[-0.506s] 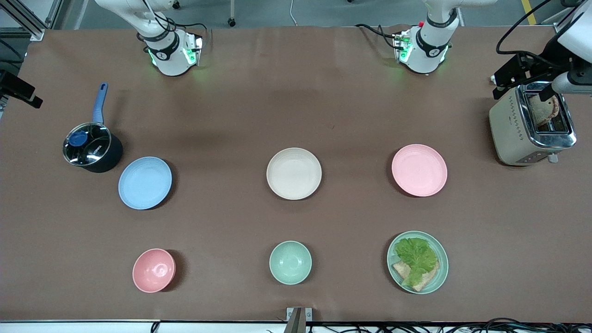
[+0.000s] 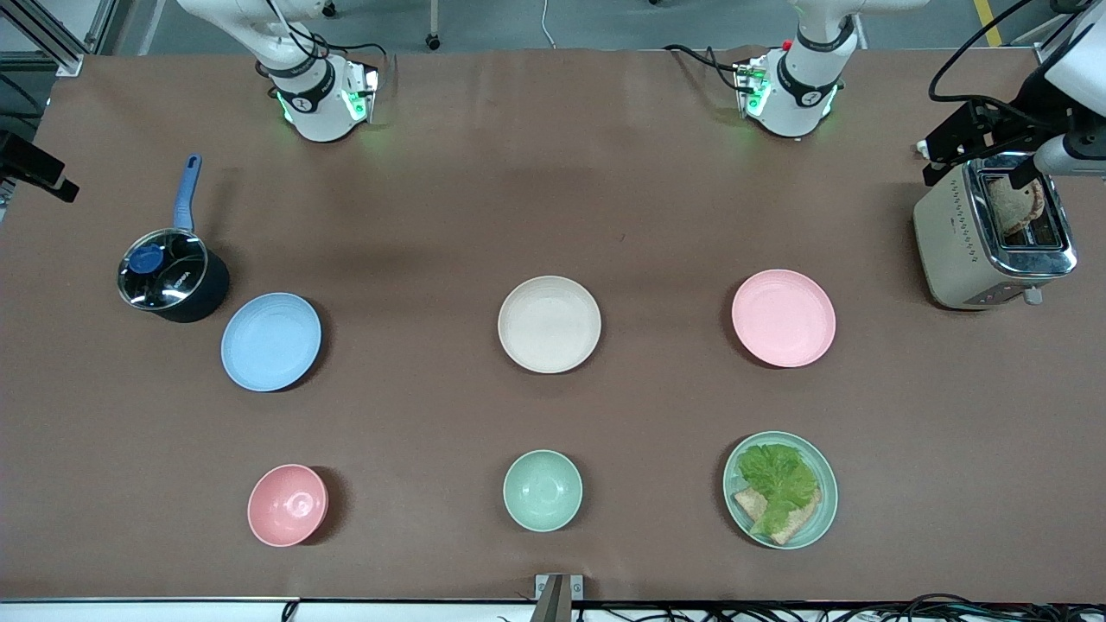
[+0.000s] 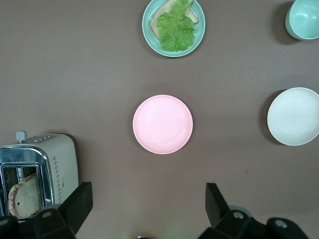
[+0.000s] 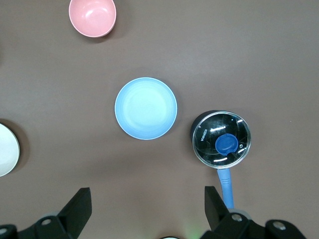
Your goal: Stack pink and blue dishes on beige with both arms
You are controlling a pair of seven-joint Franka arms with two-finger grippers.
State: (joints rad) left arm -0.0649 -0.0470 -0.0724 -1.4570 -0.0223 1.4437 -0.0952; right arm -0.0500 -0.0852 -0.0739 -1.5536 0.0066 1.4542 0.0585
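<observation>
My left gripper should next grip the pink plate by its rim (image 2: 832, 320) to stack it on the beige plate.
The cream-beige plate (image 2: 549, 324) lies mid-table, with the pale pink plate (image 2: 784, 317) beside it toward the left arm's end and the light blue plate (image 2: 271, 341) toward the right arm's end. All three are bare and apart. My left gripper (image 3: 148, 200) hangs open high over the table, with the pink plate (image 3: 163, 124) and the beige plate (image 3: 294, 116) in its view. Just as high, my right gripper (image 4: 148, 200) stands open with the blue plate (image 4: 146, 108) in its view. Both hands show partly in the front view.
A lidded black saucepan (image 2: 171, 275) with a blue handle stands close to the blue plate. A toaster (image 2: 994, 231) holding bread sits at the left arm's end. Nearer the front camera are a pink bowl (image 2: 288, 504), a mint bowl (image 2: 543, 490) and a mint plate (image 2: 819, 522) of lettuce and bread.
</observation>
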